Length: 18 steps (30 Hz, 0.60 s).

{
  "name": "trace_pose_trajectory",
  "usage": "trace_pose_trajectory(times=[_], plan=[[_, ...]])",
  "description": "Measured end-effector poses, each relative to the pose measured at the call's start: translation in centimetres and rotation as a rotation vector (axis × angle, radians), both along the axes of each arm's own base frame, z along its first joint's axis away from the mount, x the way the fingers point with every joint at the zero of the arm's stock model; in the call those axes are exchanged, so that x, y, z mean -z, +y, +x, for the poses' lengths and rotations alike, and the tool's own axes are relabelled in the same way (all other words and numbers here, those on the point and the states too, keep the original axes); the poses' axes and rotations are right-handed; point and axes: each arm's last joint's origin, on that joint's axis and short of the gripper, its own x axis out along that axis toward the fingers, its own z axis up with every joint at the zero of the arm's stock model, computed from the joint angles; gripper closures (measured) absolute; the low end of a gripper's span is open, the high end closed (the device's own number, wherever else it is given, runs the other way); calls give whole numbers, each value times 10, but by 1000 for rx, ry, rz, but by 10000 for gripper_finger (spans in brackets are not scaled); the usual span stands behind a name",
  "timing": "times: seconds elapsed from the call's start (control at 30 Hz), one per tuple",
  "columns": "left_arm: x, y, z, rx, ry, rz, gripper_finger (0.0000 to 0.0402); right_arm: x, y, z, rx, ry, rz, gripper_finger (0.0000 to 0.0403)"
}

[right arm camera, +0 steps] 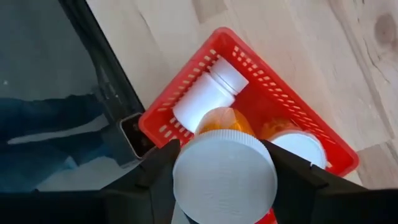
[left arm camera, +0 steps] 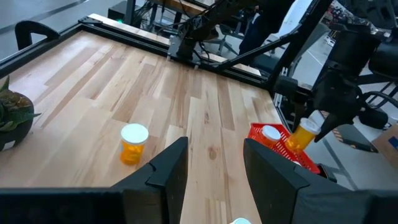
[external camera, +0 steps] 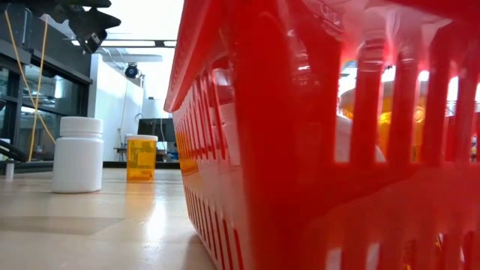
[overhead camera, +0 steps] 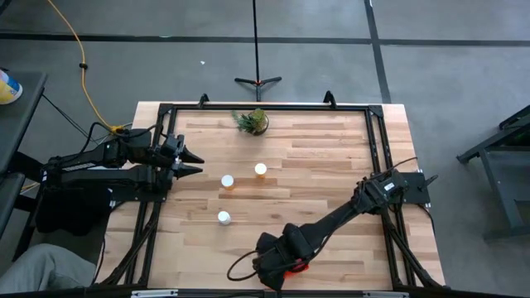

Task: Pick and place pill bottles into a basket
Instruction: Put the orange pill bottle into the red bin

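The orange body point(right arm camera: 224, 121) hangs tilted above the red basket's rim point(right arm camera: 280, 81), so I will lower the pill bottle into the basket before my right gripper releases it.
The red basket point(right arm camera: 155, 127) stands at the table's near edge point(overhead camera: 296, 267), with a white bottle point(right arm camera: 208, 93) lying in it and an orange one point(right arm camera: 298, 146) beside that. My right gripper point(right arm camera: 224, 168) hangs over the basket, shut on a white-capped orange pill bottle point(left arm camera: 305, 135). Three more bottles point(overhead camera: 227, 181) point(overhead camera: 260, 170) point(overhead camera: 224, 218) stand upright on the table's middle. My left gripper point(overhead camera: 197, 161) waits at the left edge above the table, its fingers apart with nothing between them. My right gripper pinches the pill bottle at its white cap point(right arm camera: 224, 177), one finger on either side. The fingers come from above, slanting down. The orange body point(right arm camera: 224, 121) hangs tilted below the fingers, lifted clear above the basket's inside.
A small potted plant point(overhead camera: 252, 122) stands at the table's far edge. A black frame rail point(overhead camera: 377, 157) runs round the table. In the low view the basket's wall point(external camera: 300, 150) fills the right half, with a white bottle point(external camera: 78, 154) and an orange bottle point(external camera: 141, 157) to its left.
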Motion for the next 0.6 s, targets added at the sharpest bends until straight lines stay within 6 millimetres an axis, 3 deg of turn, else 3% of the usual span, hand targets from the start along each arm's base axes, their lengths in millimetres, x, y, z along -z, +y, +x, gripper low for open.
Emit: trace_pose_trajectory(times=[0.6], plan=[[1,0,0,6,6,7,211,21,23,-9,57,71,3,217]])
